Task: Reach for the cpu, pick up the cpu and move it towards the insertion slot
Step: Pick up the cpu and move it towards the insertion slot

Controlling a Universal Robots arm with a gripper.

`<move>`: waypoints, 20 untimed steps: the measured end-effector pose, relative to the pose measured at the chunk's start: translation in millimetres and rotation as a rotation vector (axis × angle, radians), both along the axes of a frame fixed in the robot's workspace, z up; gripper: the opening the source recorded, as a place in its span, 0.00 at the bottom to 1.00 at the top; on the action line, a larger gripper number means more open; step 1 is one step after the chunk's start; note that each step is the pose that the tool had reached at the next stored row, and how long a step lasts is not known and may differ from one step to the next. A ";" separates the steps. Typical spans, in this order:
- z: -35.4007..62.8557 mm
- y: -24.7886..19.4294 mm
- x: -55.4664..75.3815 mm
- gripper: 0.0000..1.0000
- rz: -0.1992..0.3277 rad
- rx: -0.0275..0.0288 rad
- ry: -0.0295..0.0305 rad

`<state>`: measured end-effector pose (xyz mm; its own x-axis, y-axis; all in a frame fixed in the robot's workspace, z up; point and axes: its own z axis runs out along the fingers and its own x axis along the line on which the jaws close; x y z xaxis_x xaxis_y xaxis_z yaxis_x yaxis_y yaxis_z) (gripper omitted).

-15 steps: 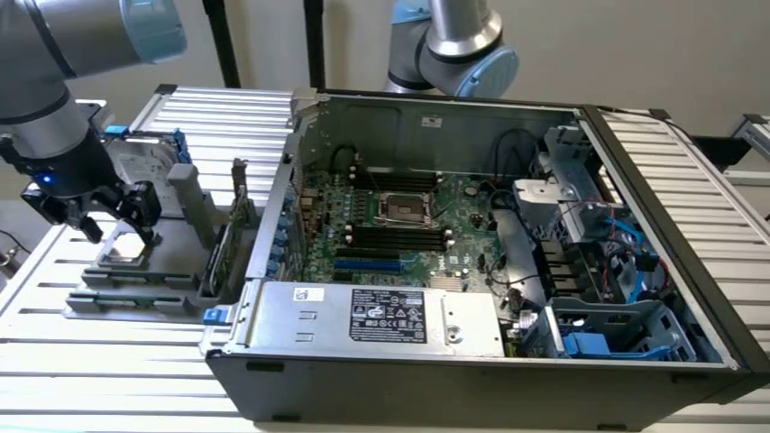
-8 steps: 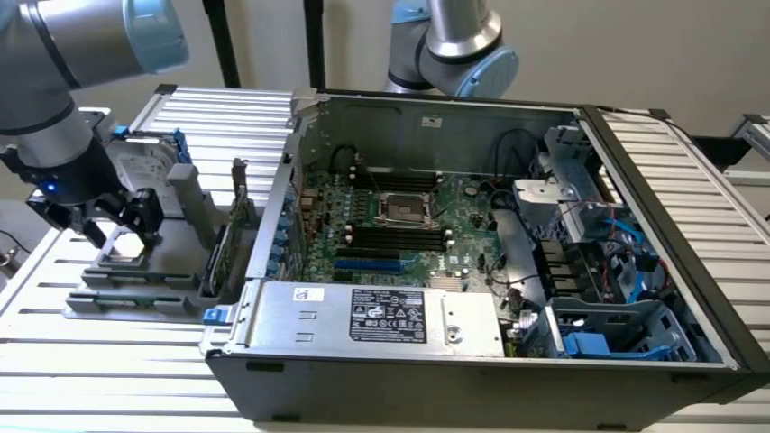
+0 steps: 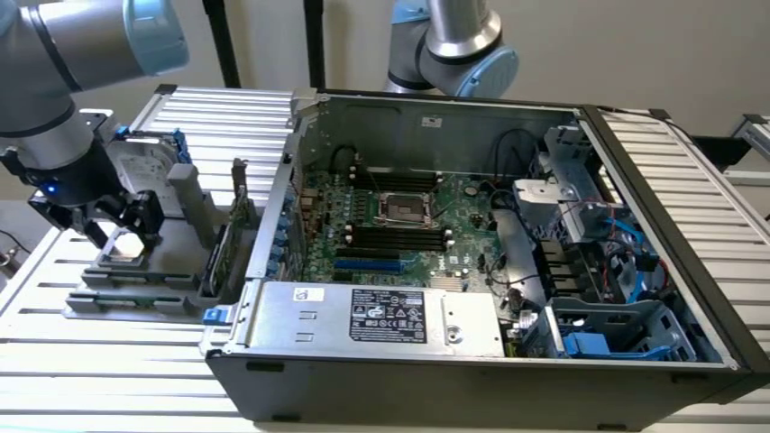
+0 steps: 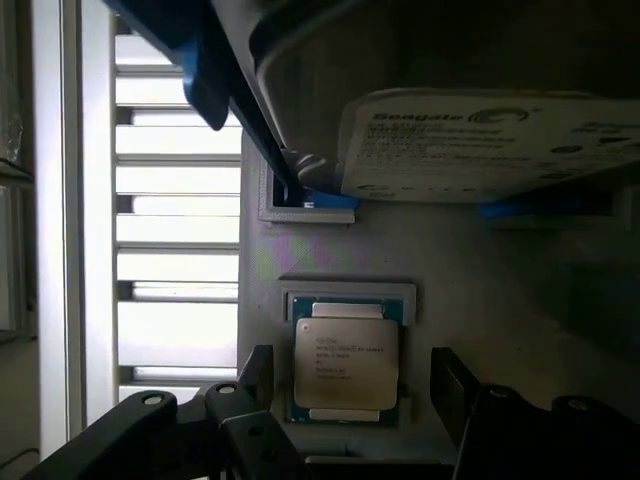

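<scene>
My gripper closes on the CPU (image 4: 345, 362) next, since my fingers reach down beside both side edges of the CPU in its grey hollow (image 4: 348, 288).
The cpu (image 4: 345, 362) lies flat, silver-grey top up, in a square recess of a grey holder (image 4: 330, 250). My gripper (image 4: 350, 370) is open, with one dark finger (image 4: 257, 372) on each side of the chip and a small gap on both sides. In the exterior view the gripper (image 3: 123, 231) hangs low over the cpu (image 3: 128, 244) at the exterior view's left, outside the computer case. The insertion slot (image 3: 403, 209), a shiny metal frame with a dark centre, sits on the motherboard inside the open case, far from the gripper.
A silver hard drive (image 4: 480, 140) with blue rails stands in the holder just beyond the cpu. A card (image 3: 229, 244) stands upright between the holder and the case wall (image 3: 270, 234). Black memory slots (image 3: 391, 239), cables and a power supply (image 3: 385, 316) surround the socket.
</scene>
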<state>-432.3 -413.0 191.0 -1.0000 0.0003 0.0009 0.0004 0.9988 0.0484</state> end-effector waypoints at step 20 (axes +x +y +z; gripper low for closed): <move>-4.5 2.8 -0.9 0.71 0.000 0.0001 0.0076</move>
